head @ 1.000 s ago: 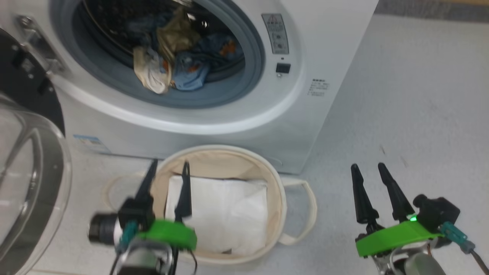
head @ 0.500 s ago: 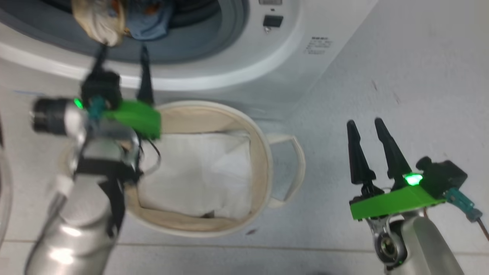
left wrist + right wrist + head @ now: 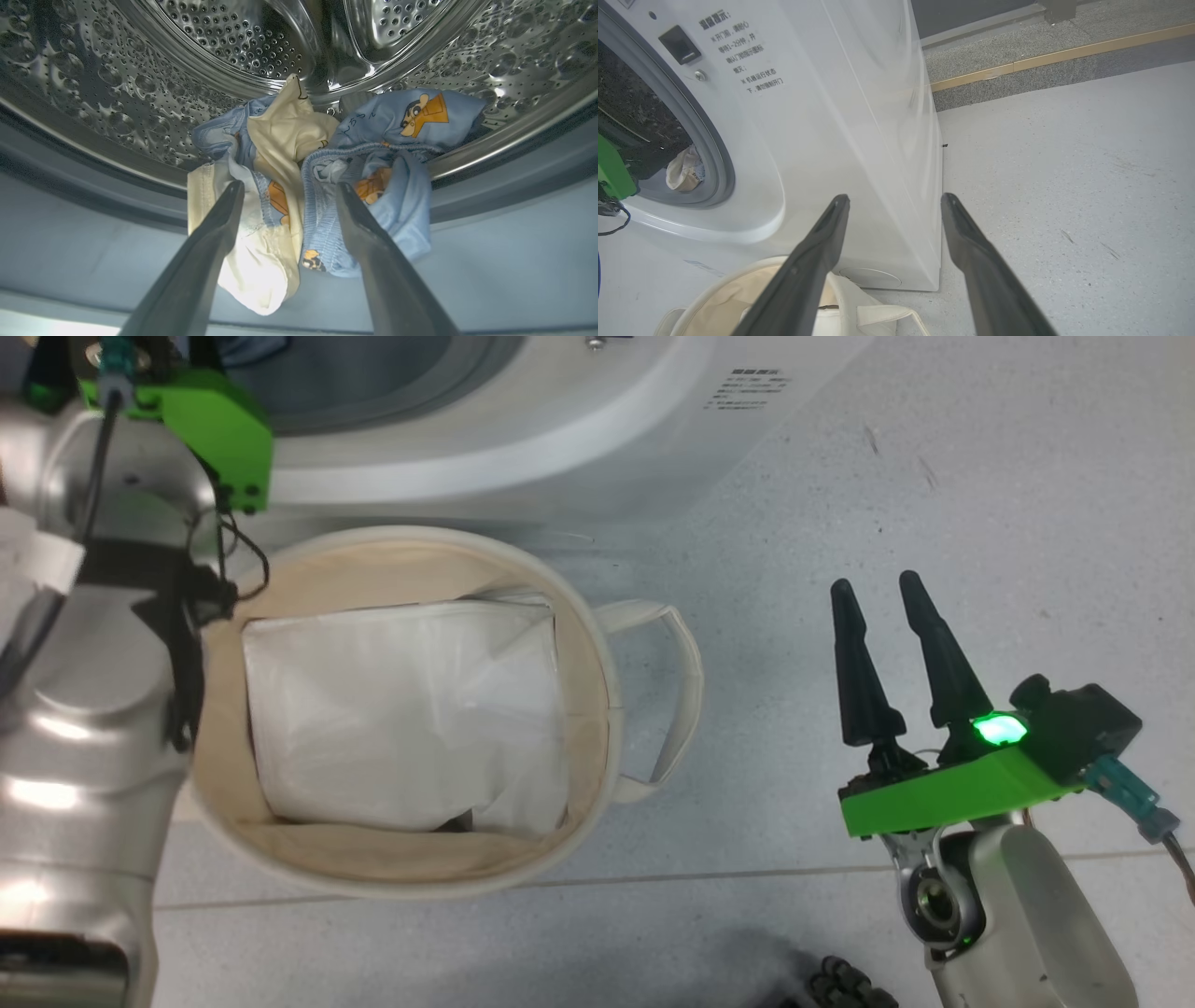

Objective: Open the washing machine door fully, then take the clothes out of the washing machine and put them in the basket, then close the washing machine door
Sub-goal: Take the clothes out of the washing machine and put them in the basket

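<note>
The cream garment drapes slack [image 3: 259, 266] over the washing machine's gasket. My left gripper should next pinch the cream garment by the bunched fold [image 3: 284, 193] beside its orange print.
The washing machine [image 3: 523, 439] stands at the top of the head view, and its door is out of view. My left arm [image 3: 93, 663] reaches up into its mouth. In the left wrist view my left gripper [image 3: 289, 185] is open, its tips at the clothes: a cream garment [image 3: 285, 135] and a blue printed one [image 3: 402, 121] lie bunched on the grey gasket [image 3: 93, 242] at the drum's lip. The cream basket [image 3: 602, 709] sits on the floor below the machine. My right gripper [image 3: 874, 579] hangs open and empty to the basket's right.
A white folded sheet [image 3: 401, 709] lies in the basket. Grey floor [image 3: 934, 476] spreads to the right of the machine. In the right wrist view a raised kerb with a gold strip [image 3: 1041, 60] runs behind. A small dark object [image 3: 840, 985] lies at the bottom edge.
The head camera has tilted down. My left gripper has moved from above the basket into the machine's mouth, to the clothes. The right gripper has stayed open in about the same place.
</note>
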Motion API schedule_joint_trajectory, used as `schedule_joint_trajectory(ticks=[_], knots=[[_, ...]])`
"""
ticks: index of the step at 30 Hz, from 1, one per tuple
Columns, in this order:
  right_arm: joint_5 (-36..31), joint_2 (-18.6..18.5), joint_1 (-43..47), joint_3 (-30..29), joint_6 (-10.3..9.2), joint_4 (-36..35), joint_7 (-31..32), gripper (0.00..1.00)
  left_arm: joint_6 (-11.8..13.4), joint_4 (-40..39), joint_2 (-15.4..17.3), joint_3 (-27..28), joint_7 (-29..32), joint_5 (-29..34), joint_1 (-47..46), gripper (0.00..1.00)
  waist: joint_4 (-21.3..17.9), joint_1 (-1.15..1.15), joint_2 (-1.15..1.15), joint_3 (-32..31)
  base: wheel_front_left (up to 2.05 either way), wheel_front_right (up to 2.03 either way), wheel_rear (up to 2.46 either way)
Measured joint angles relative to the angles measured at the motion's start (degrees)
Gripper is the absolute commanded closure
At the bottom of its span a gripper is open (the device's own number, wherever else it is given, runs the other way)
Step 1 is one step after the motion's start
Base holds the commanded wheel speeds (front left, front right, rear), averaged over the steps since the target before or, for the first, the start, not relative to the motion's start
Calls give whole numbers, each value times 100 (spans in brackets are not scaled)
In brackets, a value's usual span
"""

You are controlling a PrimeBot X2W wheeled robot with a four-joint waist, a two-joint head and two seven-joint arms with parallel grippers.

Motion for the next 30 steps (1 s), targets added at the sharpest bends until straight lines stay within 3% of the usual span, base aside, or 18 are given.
schedule_joint_trajectory(ticks=[18, 30], knots=[[12, 0, -208, 236, 0, -100, 0, 0, 44, 1655, 318, -196, 109, 158, -983, 0, -257, 0, 0, 229, 0, 0, 0], [12, 0, -226, 270, 0, -125, 0, 0, 108, 2317, 472, -316, 177, 304, -1575, 0, -368, 0, 0, 374, 0, 0, 0]])
